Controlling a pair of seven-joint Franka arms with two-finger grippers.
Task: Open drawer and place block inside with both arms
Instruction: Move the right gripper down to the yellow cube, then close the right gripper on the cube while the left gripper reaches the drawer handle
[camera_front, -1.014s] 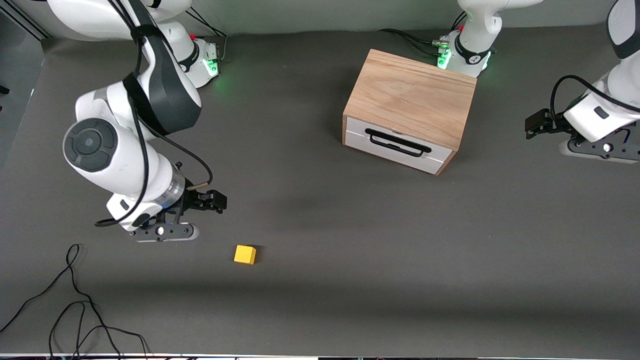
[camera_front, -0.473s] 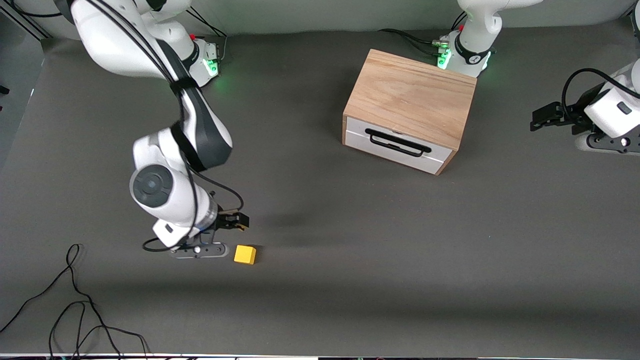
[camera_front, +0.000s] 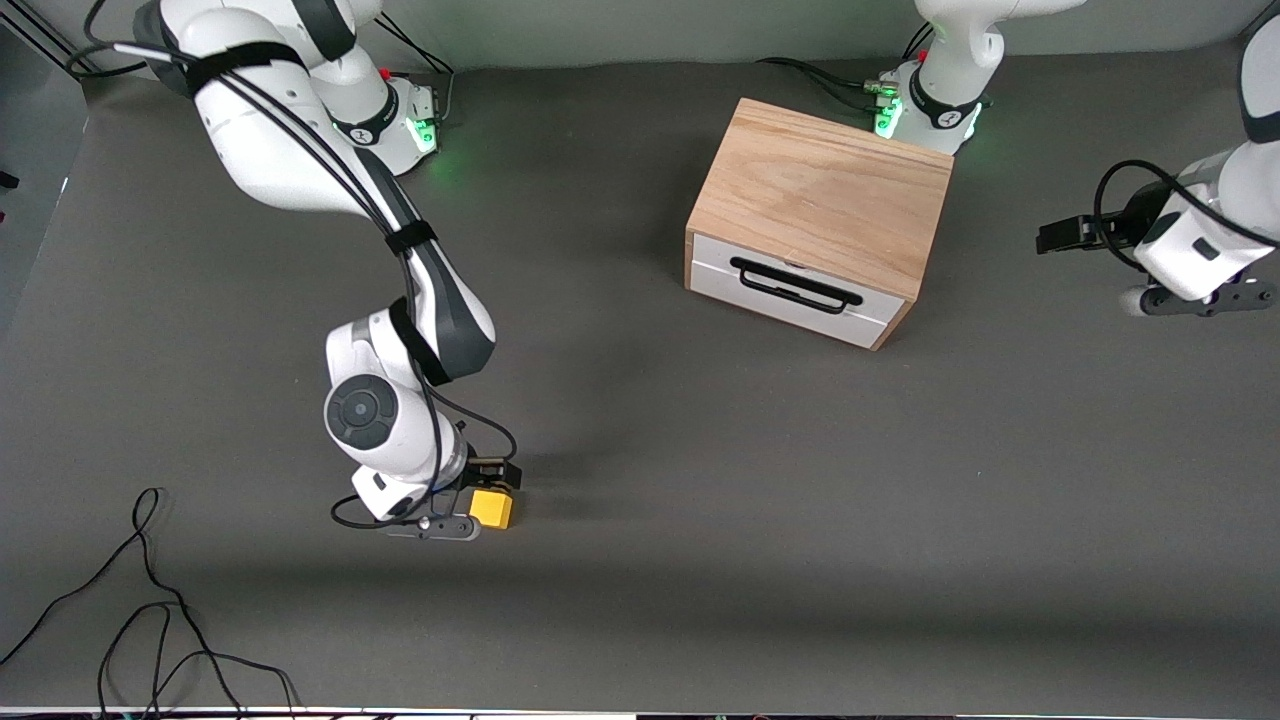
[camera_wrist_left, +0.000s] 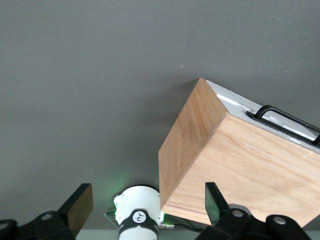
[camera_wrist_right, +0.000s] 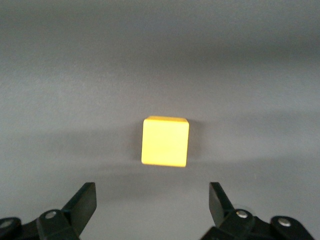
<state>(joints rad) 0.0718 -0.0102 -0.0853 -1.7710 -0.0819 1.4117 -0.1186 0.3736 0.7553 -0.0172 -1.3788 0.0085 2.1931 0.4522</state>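
My right gripper grabs the yellow block by its opposite sides next, so that the yellow block gets placed inside the drawer (camera_front: 790, 290).
The yellow block (camera_front: 493, 509) lies on the dark table, nearer the front camera than the drawer. My right gripper (camera_front: 446, 522) hovers just over it, open and empty. In the right wrist view the block (camera_wrist_right: 165, 141) sits centred ahead of the spread fingertips (camera_wrist_right: 86, 197), not between them. The drawer (camera_front: 790, 290) is closed, its black handle (camera_front: 796, 285) across the white front, in the oak box (camera_front: 825, 190). My left gripper (camera_front: 1195, 298) is open and empty in the air past the box, at the left arm's end. The left wrist view shows the box (camera_wrist_left: 240, 165).
Loose black cables (camera_front: 150, 600) lie on the table near the front camera at the right arm's end. The green-lit arm bases (camera_front: 925, 110) stand along the table's back edge, one right beside the box.
My right arm has swung toward the block and lowered; its gripper now stands over it. My left gripper has shifted slightly, staying at its end of the table. The drawer has not moved.
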